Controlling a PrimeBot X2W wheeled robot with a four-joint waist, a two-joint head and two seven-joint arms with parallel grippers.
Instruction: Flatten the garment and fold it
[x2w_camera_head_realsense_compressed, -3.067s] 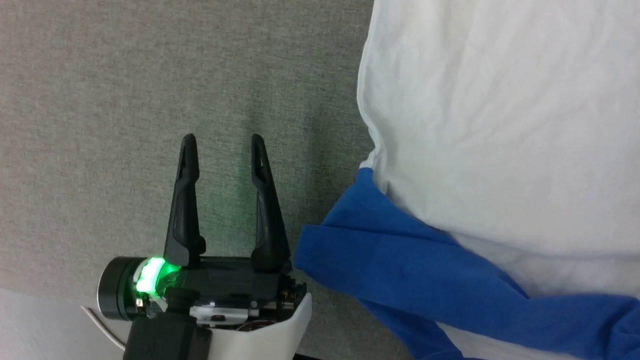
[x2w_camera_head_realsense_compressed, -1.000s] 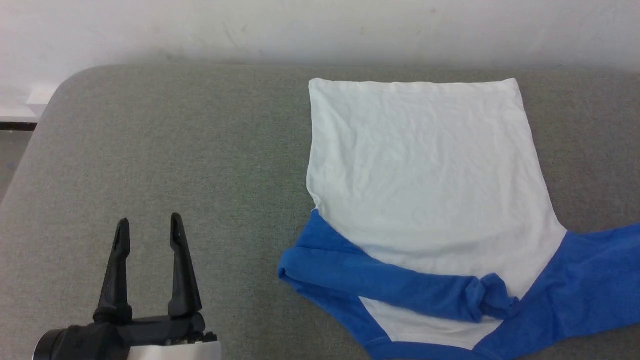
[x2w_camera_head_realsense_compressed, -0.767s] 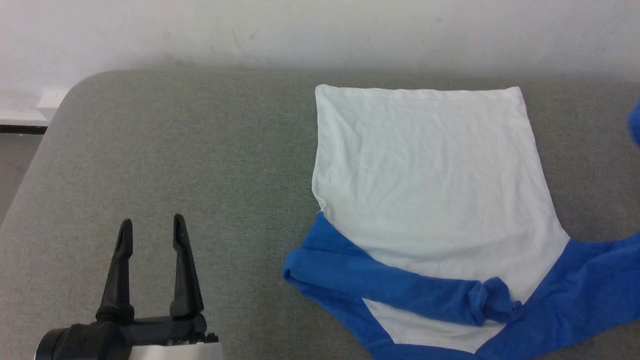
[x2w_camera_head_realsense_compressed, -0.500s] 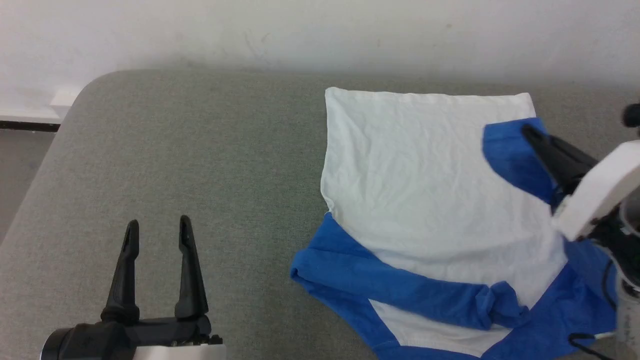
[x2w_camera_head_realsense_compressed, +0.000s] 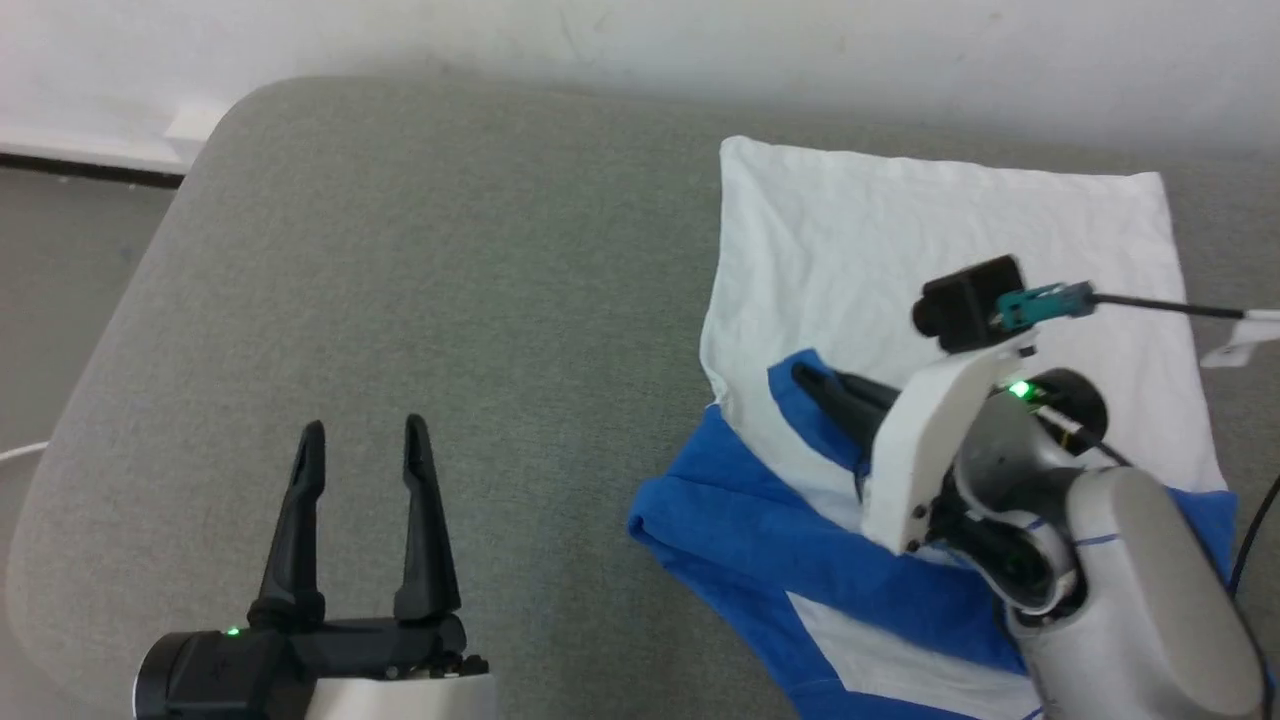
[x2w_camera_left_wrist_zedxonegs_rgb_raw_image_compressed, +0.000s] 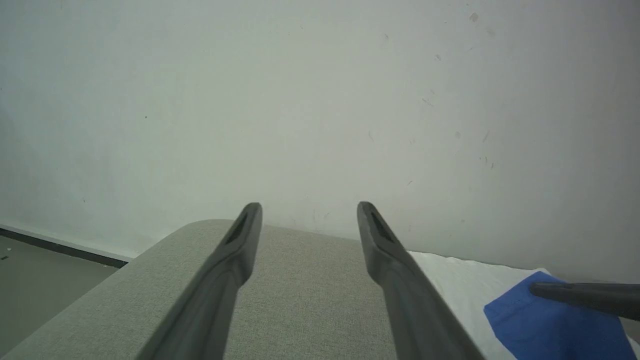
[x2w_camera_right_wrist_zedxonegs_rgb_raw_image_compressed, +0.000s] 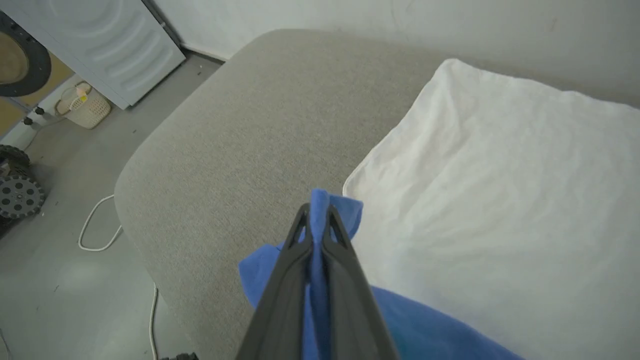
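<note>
I should next pinch the T-shirt by its far hem corner with my left gripper, because the white body lies flat on the tabletop and its edge ends free.
The garment is a white T-shirt with royal-blue sleeves, lying on the right half of a grey padded table. My right gripper is shut on a blue sleeve, holding it over the white body near the shirt's left edge. In the right wrist view the blue cloth is pinched between the two fingers of the right gripper. My left gripper stands open over bare grey cloth at the lower left, well apart from the garment. Its spread fingers hold nothing.
A pale wall runs behind the table. Left of the table's rounded corner the floor carries a white cable, a basket and a washing machine. A wheel sits at the far left.
My right arm has carried the blue sleeve leftward across the white body to its left side. The head camera has shifted. My left gripper stays open.
</note>
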